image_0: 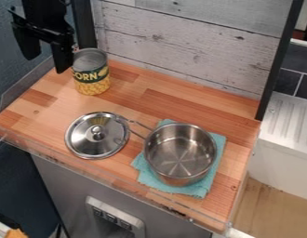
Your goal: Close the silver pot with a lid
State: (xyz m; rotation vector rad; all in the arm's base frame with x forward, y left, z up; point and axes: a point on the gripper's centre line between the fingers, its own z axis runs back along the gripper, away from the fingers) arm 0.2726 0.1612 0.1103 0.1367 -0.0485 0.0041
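I need to pick up the silver lid [97, 135] by its knob with my gripper next, to close the silver pot.
At the upper left, my gripper [45, 53] hangs high over the back left corner of the counter, its two fingers spread apart with nothing between them. The silver lid [97, 135] lies flat on the wood, knob up, left of the pot and well below and to the right of the gripper. An uncovered silver pot [181, 153] stands on a teal cloth [199, 188], its inside bare. The pot's handle points up and left, its end beside the lid's upper right edge.
A corn can [90, 76] stands at the back left, close beside the gripper. Behind the wooden counter [181, 110] rises a whitewashed plank wall [181, 46]. A clear low rim runs along the counter's front edge.
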